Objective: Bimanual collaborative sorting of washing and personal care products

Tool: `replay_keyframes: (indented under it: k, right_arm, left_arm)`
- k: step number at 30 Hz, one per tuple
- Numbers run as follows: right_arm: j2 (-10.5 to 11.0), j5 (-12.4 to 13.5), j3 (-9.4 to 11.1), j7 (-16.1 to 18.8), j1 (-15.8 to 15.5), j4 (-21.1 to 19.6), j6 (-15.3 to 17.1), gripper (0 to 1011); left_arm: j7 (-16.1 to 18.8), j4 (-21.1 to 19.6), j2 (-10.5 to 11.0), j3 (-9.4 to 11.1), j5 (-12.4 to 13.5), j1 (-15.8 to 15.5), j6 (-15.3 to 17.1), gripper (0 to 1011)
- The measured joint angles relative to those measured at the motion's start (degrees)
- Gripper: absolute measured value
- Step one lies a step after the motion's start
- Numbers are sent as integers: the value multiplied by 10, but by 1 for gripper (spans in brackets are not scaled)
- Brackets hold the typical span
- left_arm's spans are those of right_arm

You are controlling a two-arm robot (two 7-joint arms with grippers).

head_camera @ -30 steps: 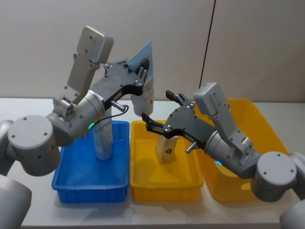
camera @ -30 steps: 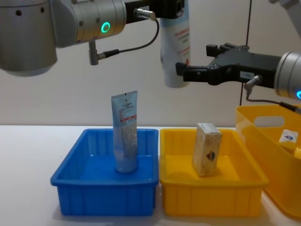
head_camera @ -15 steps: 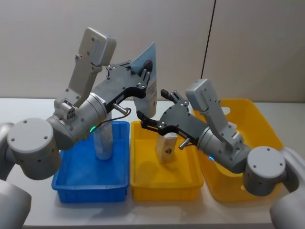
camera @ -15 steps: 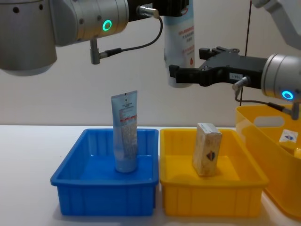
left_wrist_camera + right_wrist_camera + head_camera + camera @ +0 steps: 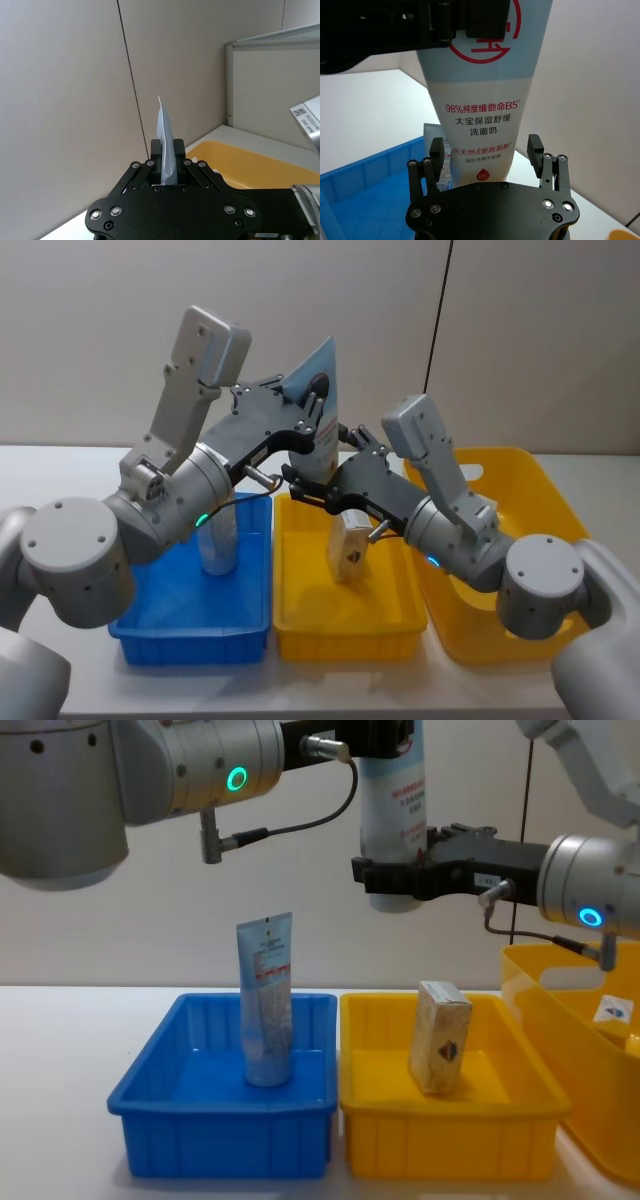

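I will next grab the pale tube by its capped lower end (image 5: 394,902) with my right gripper to take it over. Then I will sort the tube into the yellow basket.
My left gripper (image 5: 312,408) is shut on the upper part of a pale tube with red print (image 5: 325,436), held upright high above the bins with its crimped light-blue end on top. In the chest view the tube (image 5: 392,815) hangs from that gripper (image 5: 385,735). My right gripper (image 5: 396,880) is open, its fingers (image 5: 535,148) standing on either side of the tube's lower end (image 5: 485,115) with gaps. A light-blue squeeze tube (image 5: 266,1002) stands in the blue bin (image 5: 150,1105). A beige box (image 5: 440,1036) stands in the small yellow bin (image 5: 500,1120).
A larger yellow basket (image 5: 520,475) sits to the right of the small yellow bin and holds a small white package (image 5: 612,1010). The bins stand side by side on a white table (image 5: 50,1050) before a plain wall.
My right gripper has moved left until its open fingers flank the held tube's lower end. My left gripper has shifted the tube slightly right.
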Motion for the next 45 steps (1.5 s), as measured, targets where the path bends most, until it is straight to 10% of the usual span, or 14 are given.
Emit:
replay_keyframes:
  k: [13, 32, 45]
  right_arm:
    - [-9, 12, -6, 11, 18, 21, 9, 986]
    - [-13, 18, -10, 17, 26, 30, 13, 505]
    - [-14, 19, -11, 18, 28, 31, 14, 419]
  left_arm:
    - [3, -6, -2, 2, -1, 6, 1, 126]
    - [5, -8, -3, 3, 0, 9, 2, 126]
    - [5, -9, -3, 3, 0, 9, 2, 126]
